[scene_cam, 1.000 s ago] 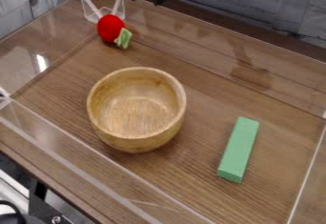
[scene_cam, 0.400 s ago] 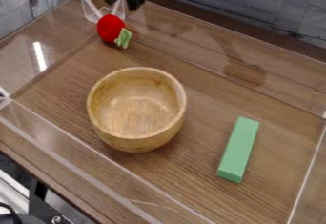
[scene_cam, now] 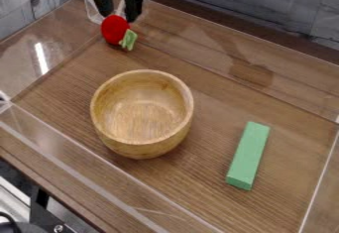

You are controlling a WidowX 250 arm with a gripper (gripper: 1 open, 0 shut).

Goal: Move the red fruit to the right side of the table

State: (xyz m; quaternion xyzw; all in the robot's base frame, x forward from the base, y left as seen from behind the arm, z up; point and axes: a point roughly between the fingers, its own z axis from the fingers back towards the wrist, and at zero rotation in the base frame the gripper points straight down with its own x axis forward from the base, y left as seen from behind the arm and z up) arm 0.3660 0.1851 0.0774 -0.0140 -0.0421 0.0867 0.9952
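The red fruit needs to go to the side of the table with the green block, so the robot's gripper should next grab the fruit by its red body (scene_cam: 115,29).
The red fruit (scene_cam: 115,29) lies at the far left of the table (scene_cam: 252,78), its light green cap (scene_cam: 129,41) pointing toward the front right. My gripper (scene_cam: 113,10) hangs straight down just above it, open, with one finger on each side of the fruit's top. The fruit rests on the wood and nothing grips it. The upper part of the gripper is cut off by the top edge of the picture.
A wooden bowl (scene_cam: 142,112) stands at the middle left. A long green block (scene_cam: 248,155) lies at the front right. Low clear plastic walls (scene_cam: 40,138) edge the tabletop.
The gripper has moved left and down from the top edge until it hangs right over the red fruit. It has stayed open. The fruit, bowl and block have not moved.
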